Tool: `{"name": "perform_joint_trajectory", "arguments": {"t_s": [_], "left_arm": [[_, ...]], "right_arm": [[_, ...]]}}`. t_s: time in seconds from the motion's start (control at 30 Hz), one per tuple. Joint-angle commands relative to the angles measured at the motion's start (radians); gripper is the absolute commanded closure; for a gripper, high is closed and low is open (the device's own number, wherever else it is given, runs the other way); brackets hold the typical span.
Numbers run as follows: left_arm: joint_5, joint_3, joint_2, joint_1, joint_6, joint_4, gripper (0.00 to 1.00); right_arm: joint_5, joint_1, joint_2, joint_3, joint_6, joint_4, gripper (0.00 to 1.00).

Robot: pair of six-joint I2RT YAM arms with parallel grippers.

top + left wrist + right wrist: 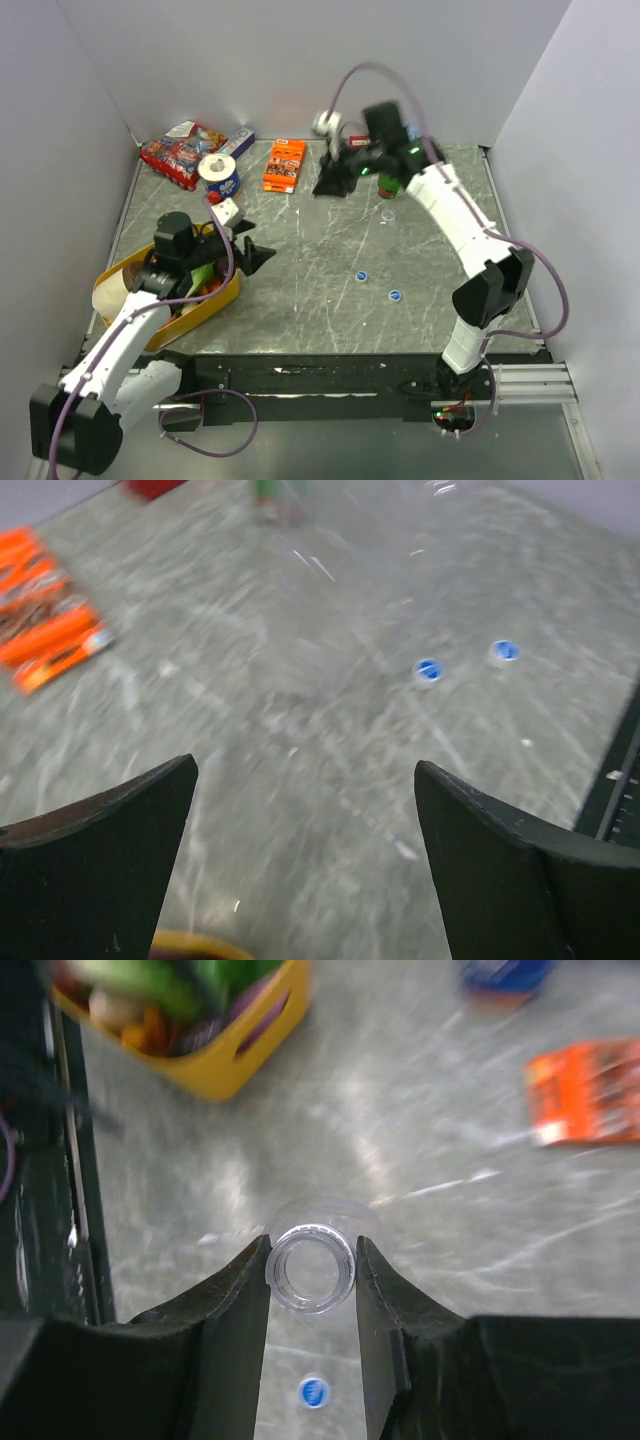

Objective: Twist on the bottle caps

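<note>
I will grab the clear bottle by its body with my left gripper next, below the bottle's neck (333, 602), so the opening of the bottle stays free for screwing on the cap.
In the right wrist view, my right gripper (311, 1246) is shut on the neck of a full-size clear bottle (311, 1268), whose open mouth faces the camera. A blue bottle cap (313, 1392) lies on the table beneath it. From above, the right gripper (331, 184) hovers at the back of the table, and the bottle it holds shows as a faint, clear blur below it. Another clear bottle (388, 213) stands close by. Two blue caps (360, 276) (394, 295) lie mid-table and also show as blue caps (428, 669) (504, 651) in the left wrist view. My left gripper (262, 255) (305, 765) is open and holds nothing.
A yellow basket (212, 305) of vegetables sits at the left under my left arm. An orange box (285, 165), a tape roll (220, 178) and a red snack packet (180, 150) lie at the back left. A green glass bottle (390, 180) stands behind the right gripper. Walls enclose three sides.
</note>
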Motion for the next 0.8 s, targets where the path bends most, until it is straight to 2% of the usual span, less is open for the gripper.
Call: {"name": "perform_joint_trajectory", "arguments": {"t_s": [0.0, 0.2, 0.37, 0.63, 0.67, 0.77], "left_arm": [[0.127, 0.058, 0.092, -0.075, -0.012, 0.243, 0.04], [0.138, 0.089, 0.254, -0.127, -0.087, 0.444, 0.04], [0.118, 0.114, 0.347, -0.190, -0.107, 0.514, 0.04], [0.150, 0.140, 0.417, -0.207, -0.070, 0.525, 0.01], [0.154, 0.141, 0.419, -0.207, -0.070, 0.521, 0.07], [0.165, 0.158, 0.425, -0.207, -0.026, 0.478, 0.12]], "right_arm": [[-0.167, -0.036, 0.001, 0.263, 0.020, -0.165, 1.00], [-0.212, -0.023, 0.007, 0.283, 0.066, -0.159, 1.00], [-0.255, 0.003, 0.049, 0.354, 0.083, -0.200, 1.00], [-0.273, 0.017, 0.052, 0.380, 0.116, -0.180, 1.00], [-0.272, 0.017, 0.050, 0.382, 0.115, -0.182, 1.00], [-0.275, 0.016, 0.053, 0.379, 0.110, -0.183, 1.00]]}}
